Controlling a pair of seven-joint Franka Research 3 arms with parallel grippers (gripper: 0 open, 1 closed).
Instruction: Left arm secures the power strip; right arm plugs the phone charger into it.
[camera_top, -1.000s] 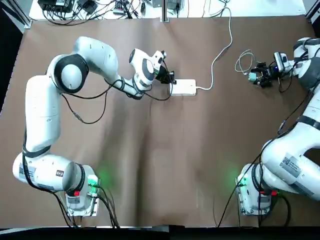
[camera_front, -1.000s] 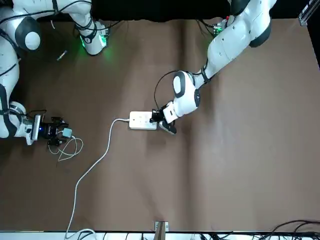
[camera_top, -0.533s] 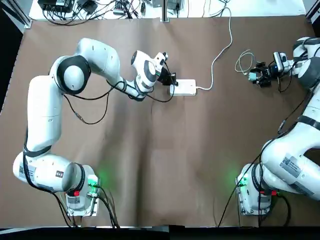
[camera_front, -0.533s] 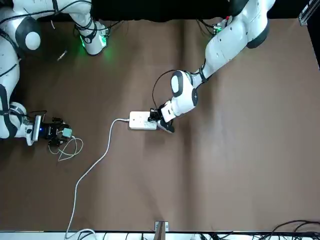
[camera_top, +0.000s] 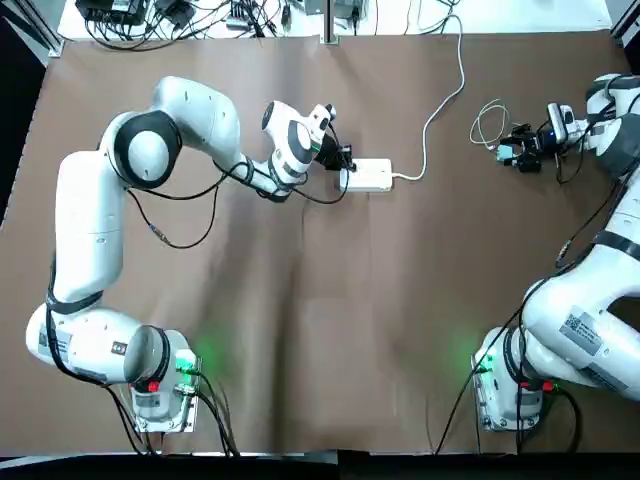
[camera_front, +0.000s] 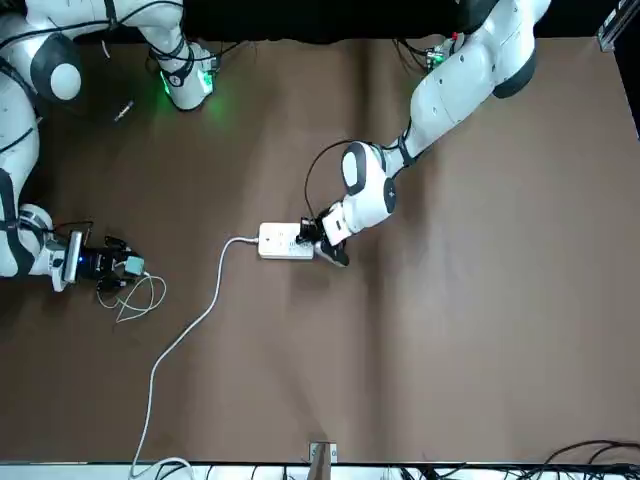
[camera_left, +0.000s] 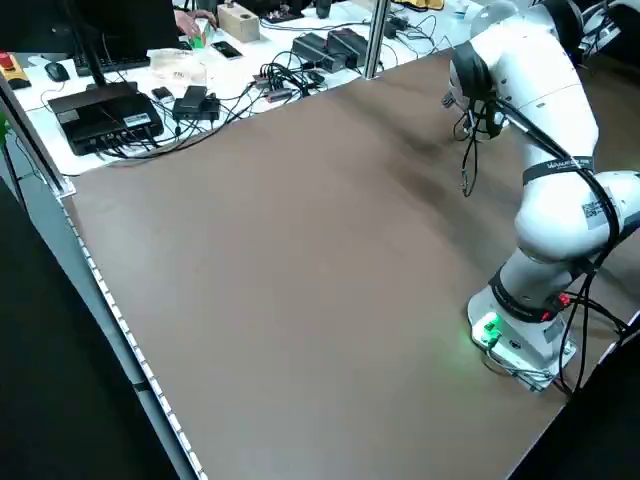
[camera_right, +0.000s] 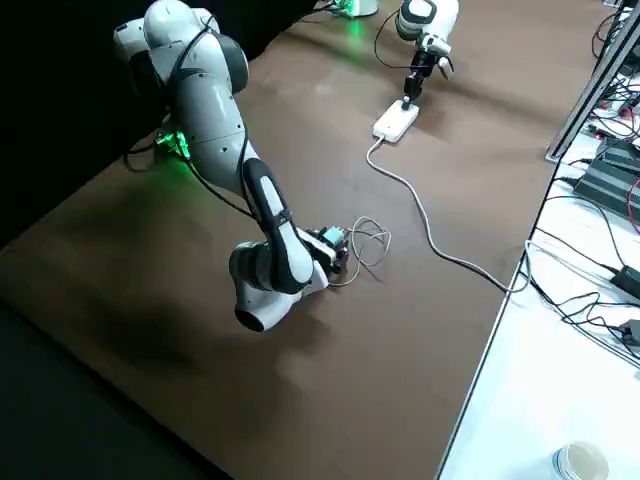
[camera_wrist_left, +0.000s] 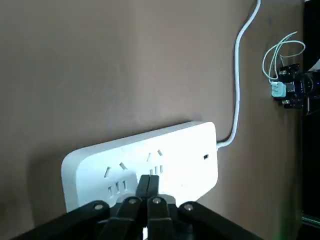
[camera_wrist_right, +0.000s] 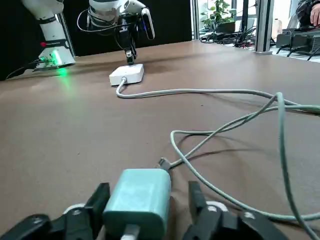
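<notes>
The teal phone charger (camera_top: 506, 153) has thin metal prongs that stick out of its end, so my right gripper will grab it by its flat facing sides next.
The white power strip (camera_top: 368, 175) lies flat at the table's far middle, and its thick white cord (camera_top: 440, 100) runs off toward the far edge. My left gripper (camera_top: 343, 165) is shut, and its joined fingertips (camera_wrist_left: 148, 189) press down on the end of the power strip (camera_wrist_left: 150, 155) opposite the cord. At the far right the teal phone charger (camera_top: 506, 153) rests on the table with its thin looped cable (camera_top: 487, 120) behind it. My right gripper (camera_wrist_right: 147, 197) stands open, low over the table, with a finger on each side of the charger (camera_wrist_right: 139, 200).
Cables and electronics crowd the white bench (camera_top: 200, 15) beyond the far edge. A metal post (camera_top: 328, 25) stands at that edge. A paper cup (camera_right: 580, 462) sits on the bench. The brown tabletop (camera_top: 380, 320) spreads between the two lit bases.
My left arm edged toward the power strip and its shut tips settled on the strip's end. The right gripper and the charger stayed in place.
</notes>
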